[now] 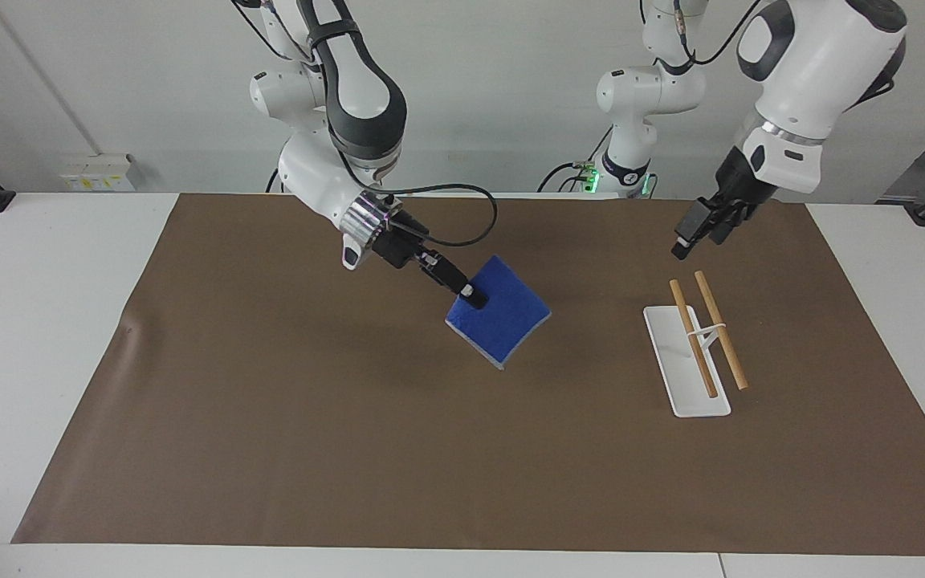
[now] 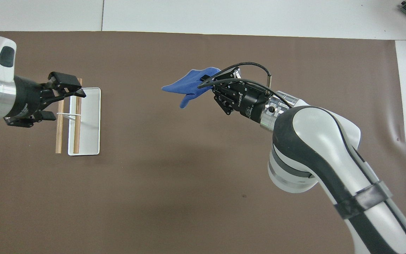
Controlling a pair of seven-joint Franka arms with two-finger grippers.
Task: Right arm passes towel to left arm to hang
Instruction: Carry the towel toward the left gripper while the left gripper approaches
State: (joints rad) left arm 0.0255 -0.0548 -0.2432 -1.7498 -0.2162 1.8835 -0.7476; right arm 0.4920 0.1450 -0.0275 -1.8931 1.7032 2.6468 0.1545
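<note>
The towel sticks out from my right gripper's fingers at its free corner (image 2: pixel 166 88), so my left gripper should grip it there next.
My right gripper (image 1: pixel 474 299) is shut on the middle of one edge of the blue towel (image 1: pixel 503 321) and holds it in the air over the middle of the brown mat; the towel hangs tilted below the fingers. It also shows in the overhead view (image 2: pixel 189 86), with the right gripper (image 2: pixel 208 77) at its edge. My left gripper (image 1: pixel 683 241) is open and empty in the air over the rack (image 1: pixel 699 345), and shows in the overhead view (image 2: pixel 65 88) above the rack's two wooden bars (image 2: pixel 68 114).
The rack is a white base plate (image 2: pixel 89 121) with two parallel wooden rods, toward the left arm's end of the table. The brown mat (image 1: pixel 350 449) covers most of the white table.
</note>
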